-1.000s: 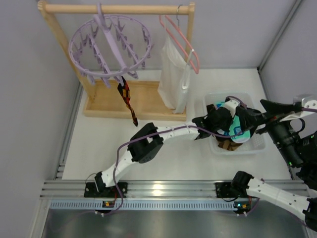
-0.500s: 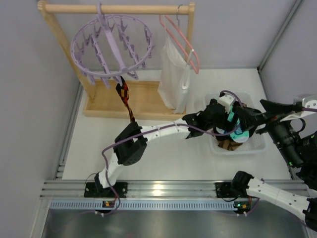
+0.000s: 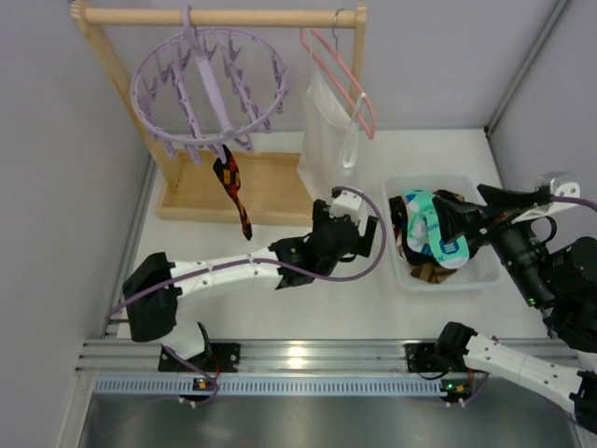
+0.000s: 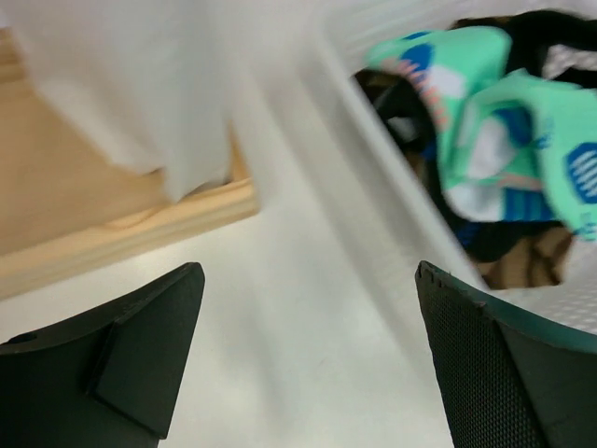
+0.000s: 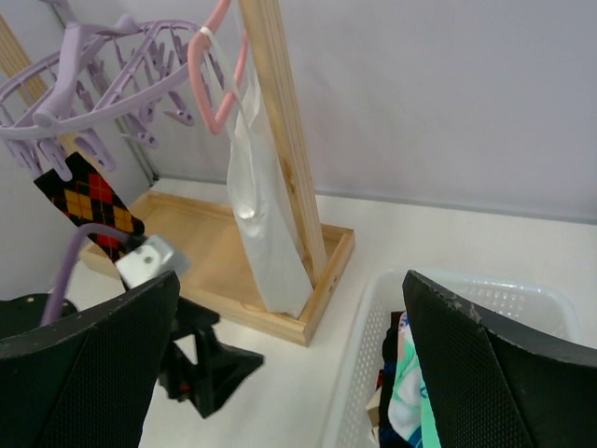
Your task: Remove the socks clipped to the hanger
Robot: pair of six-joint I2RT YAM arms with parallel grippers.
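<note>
I next need to pick up the red-orange-black sock by its dangling lower part with my left gripper to remove it, which leaves the clip free for opening.
The round lavender hanger (image 3: 207, 89) hangs from the wooden rail; the right wrist view shows the hanger (image 5: 93, 84) too. One red-orange-black sock (image 3: 233, 187) dangles from a clip at its near rim, and the same sock (image 5: 89, 201) shows in the right wrist view. Teal and black socks (image 3: 431, 233) lie heaped in the white basket (image 3: 401, 271). My left gripper (image 3: 366, 227) is open and empty above the table, just left of the basket, and between its fingers I see bare table (image 4: 308, 271). My right gripper (image 3: 471, 219) hovers open and empty over the basket's right side.
A thin pink hanger (image 3: 340, 70) carries a white garment (image 3: 326, 149) at the rail's right end. The rack's wooden base tray (image 3: 270, 187) lies behind my left gripper. Grey walls close in on the left and right.
My left gripper opened over the basket and let go of a teal sock. It has since drawn back left, out of the basket. The right arm hardly moved.
</note>
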